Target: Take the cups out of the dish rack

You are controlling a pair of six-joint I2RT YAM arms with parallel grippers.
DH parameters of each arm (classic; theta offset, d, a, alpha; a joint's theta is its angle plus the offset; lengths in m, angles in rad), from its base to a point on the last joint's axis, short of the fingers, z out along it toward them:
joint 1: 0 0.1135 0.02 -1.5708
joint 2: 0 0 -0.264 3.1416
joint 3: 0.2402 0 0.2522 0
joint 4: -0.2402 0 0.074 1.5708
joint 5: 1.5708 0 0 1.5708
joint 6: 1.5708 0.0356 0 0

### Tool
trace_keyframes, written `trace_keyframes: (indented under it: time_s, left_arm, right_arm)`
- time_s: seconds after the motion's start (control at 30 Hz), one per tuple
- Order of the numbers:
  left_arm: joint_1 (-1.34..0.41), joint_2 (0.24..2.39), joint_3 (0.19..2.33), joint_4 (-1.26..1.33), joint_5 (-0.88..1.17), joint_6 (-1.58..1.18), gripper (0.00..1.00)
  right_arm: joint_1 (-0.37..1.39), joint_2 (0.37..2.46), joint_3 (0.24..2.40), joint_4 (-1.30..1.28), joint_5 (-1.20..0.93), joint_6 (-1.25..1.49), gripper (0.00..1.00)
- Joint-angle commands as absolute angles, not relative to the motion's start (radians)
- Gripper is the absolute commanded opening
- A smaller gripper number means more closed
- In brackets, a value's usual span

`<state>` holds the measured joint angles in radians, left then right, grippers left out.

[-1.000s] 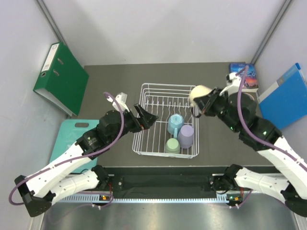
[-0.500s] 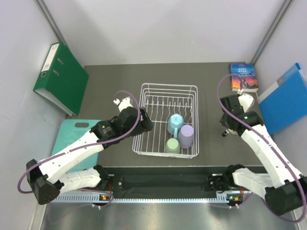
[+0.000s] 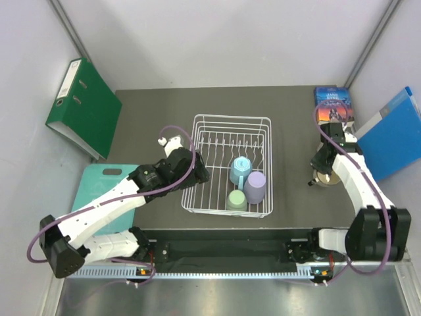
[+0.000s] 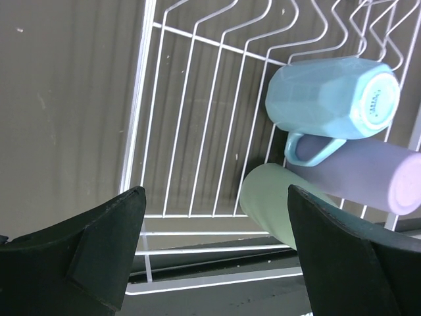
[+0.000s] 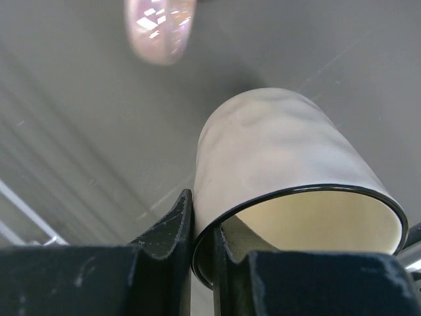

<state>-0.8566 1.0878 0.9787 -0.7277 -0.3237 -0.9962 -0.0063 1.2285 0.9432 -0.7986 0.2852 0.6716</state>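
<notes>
The cream cup is short of the pinkish shape and would drop onto the table if I opened now. It should go about 5 cm down and about 3 cm outward first in my right gripper, before I let go.
The white wire dish rack (image 3: 197,131) sits mid-table and holds three cups at its near right: light blue (image 3: 240,169), lavender (image 3: 256,186) and sage green (image 3: 236,199). My left gripper (image 3: 199,172) hovers open over the rack's left part. In the left wrist view the rack (image 4: 141,99), the light blue cup (image 4: 332,99), the lavender cup (image 4: 365,181) and the green cup (image 4: 273,201) lie ahead, the green one just inside the right finger (image 4: 342,257). To the right of the rack, my right gripper (image 5: 204,230) is shut on the rim of the cream cup (image 5: 283,158), low by the table (image 3: 325,176).
A green binder (image 3: 84,105) leans at the back left, and a teal board (image 3: 99,187) lies under the left arm. A book (image 3: 334,105) and a blue folder (image 3: 395,131) are at the back right. A blurred pinkish shape (image 5: 160,26) shows beyond the cream cup.
The right arm has carried the cream cup from the rack's right edge out to the right and down toward the table. The left gripper has moved over the rack's left side.
</notes>
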Motion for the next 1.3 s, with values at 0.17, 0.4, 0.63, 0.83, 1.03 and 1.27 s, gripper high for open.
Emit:
trace_keyframes:
  time_s: [0.17, 0.4, 0.63, 0.83, 1.03, 1.27]
  left_arm:
    - [-0.856, 1.115, 1.031, -0.784, -0.339, -0.996, 0.93]
    - [-0.856, 1.132, 1.026, -0.779, -0.327, -0.997, 0.93]
    - [-0.856, 1.166, 1.034, -0.778, -0.322, -0.996, 0.93]
    - [-0.856, 1.184, 1.035, -0.773, -0.314, -0.996, 0.93]
    - [-0.856, 1.183, 1.035, -0.765, -0.318, -0.996, 0.93]
    - [-0.856, 1.17, 1.043, -0.762, -0.333, -0.968, 0.95]
  right_arm:
    - [-0.083, 1.394, 1.058, -0.712, 0.293, 0.646, 0.0]
    - [-0.101, 1.477, 1.077, -0.687, 0.295, 0.632, 0.0]
    - [-0.14, 1.543, 1.104, -0.68, 0.276, 0.609, 0.02]
    - [-0.14, 1.542, 1.112, -0.66, 0.238, 0.601, 0.28]
    - [-0.138, 1.494, 1.13, -0.669, 0.19, 0.609, 0.37]
    - [-0.088, 1.344, 1.181, -0.707, 0.101, 0.649, 0.54]
